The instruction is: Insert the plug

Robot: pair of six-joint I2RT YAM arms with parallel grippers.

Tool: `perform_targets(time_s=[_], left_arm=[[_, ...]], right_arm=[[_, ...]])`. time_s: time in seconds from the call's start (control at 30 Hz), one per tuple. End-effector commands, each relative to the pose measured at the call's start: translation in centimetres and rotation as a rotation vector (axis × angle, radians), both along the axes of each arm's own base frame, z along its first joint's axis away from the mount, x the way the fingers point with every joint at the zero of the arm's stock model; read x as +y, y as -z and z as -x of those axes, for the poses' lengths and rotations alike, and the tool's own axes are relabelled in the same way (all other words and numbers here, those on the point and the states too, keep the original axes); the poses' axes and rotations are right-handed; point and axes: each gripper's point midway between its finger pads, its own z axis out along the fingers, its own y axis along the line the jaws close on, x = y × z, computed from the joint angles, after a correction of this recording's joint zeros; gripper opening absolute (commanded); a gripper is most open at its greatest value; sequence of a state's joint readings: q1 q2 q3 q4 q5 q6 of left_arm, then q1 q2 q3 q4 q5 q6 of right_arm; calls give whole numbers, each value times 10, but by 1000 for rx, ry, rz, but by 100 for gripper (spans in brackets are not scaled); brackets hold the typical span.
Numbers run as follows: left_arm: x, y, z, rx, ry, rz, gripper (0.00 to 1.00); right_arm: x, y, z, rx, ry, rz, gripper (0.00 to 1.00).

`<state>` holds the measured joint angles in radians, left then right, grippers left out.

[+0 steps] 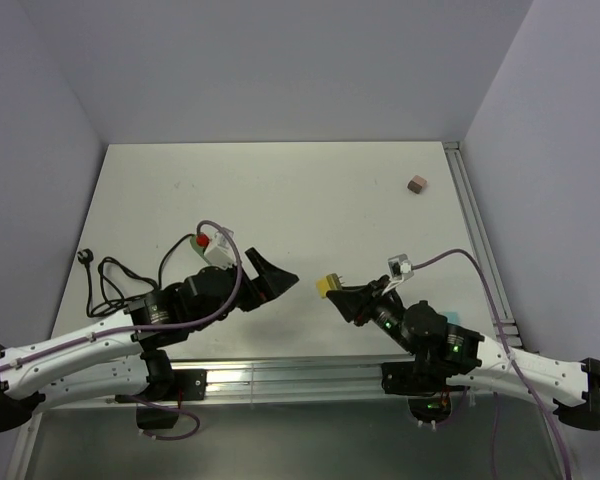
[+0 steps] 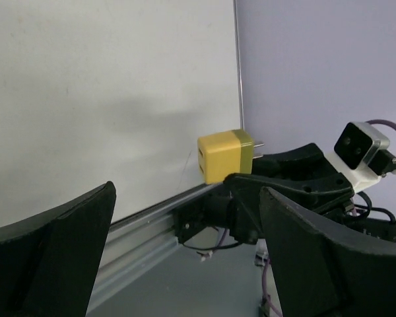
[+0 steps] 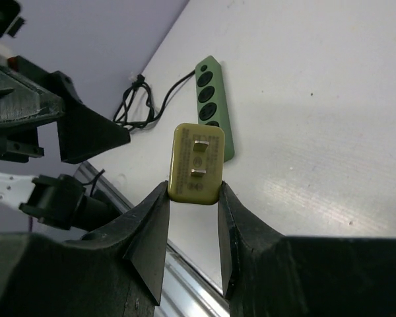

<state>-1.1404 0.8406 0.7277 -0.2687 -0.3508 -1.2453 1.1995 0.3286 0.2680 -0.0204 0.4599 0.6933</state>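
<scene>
My left gripper grabs the yellow plug adapter (image 3: 197,165) by its sides opposite the adapter's pins next, leaving them free to insert.
A yellow plug adapter (image 3: 197,165) with two metal prongs is pinched by its sides between my right gripper's (image 3: 193,191) fingers, held above the table. It also shows in the top view (image 1: 327,286) and the left wrist view (image 2: 224,156). A green power strip (image 3: 214,105) lies on the white table beyond it, under my left arm; it is mostly hidden in the top view, with one end showing. My left gripper (image 1: 275,285) is open and empty, its fingers (image 2: 66,244) wide apart, facing the plug from the left with a gap between them.
The strip's black cable (image 1: 115,285) coils at the table's left, ending in a black plug (image 1: 87,257). A small brown cube (image 1: 415,184) sits at the far right. An aluminium rail (image 1: 280,375) runs along the near edge. Purple walls enclose the table.
</scene>
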Motion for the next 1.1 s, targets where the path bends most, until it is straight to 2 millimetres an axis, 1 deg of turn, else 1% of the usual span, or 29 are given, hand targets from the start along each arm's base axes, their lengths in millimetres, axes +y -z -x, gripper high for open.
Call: perform_targets(time_s=[0.0,0.03,0.07,0.13,0.17,0.2,0.23,0.3,0.37,0.4,0.43,0.5,0.53,0.57,0.63,0.77,0.9,0.97,1.03,1.07], left_arm=[[-12,-21,15,37,65,168,95],[-13,-21,16,65,60,195,95],[-15,-26,17,111,49,250,94],[-21,-40,21,131,71,317,95],[-23,-47,21,156,67,361,95],[-26,-50,24,173,79,385,96],[-28,-58,24,182,82,432,96],[-33,-59,24,271,63,489,96],[-39,-52,24,384,33,513,94],[-41,-53,25,411,33,522,93],[-45,-53,28,440,49,527,94],[-51,-55,27,478,55,558,93],[-52,-53,29,502,61,559,92],[-55,-55,28,533,54,596,91],[-56,-56,28,557,55,630,89],[-57,-65,24,598,48,753,86],[-60,-70,20,637,33,789,84],[-63,-75,20,659,41,819,81],[-64,-83,17,659,44,857,81],[-64,-87,16,664,44,876,78]], right_arm=[[7,-36,2,-192,-58,-51,0],[10,-38,4,-230,-85,-23,0],[11,-49,4,-261,-91,-39,0],[15,-57,6,-306,-112,-34,0],[15,-67,7,-332,-115,-62,0],[16,-72,9,-351,-123,-72,0],[17,-76,10,-378,-134,-75,0],[17,-86,12,-413,-139,-98,0],[18,-95,14,-438,-148,-129,0],[19,-97,15,-446,-152,-138,0],[20,-97,16,-453,-158,-133,0],[21,-102,16,-463,-157,-156,0],[21,-99,16,-464,-158,-160,0],[19,-105,17,-478,-152,-192,0],[17,-104,18,-482,-149,-217,0],[14,-107,19,-494,-145,-238,0],[10,-110,20,-508,-132,-258,0],[9,-113,19,-516,-123,-267,0],[10,-114,18,-522,-122,-256,0],[11,-115,18,-525,-124,-258,0]])
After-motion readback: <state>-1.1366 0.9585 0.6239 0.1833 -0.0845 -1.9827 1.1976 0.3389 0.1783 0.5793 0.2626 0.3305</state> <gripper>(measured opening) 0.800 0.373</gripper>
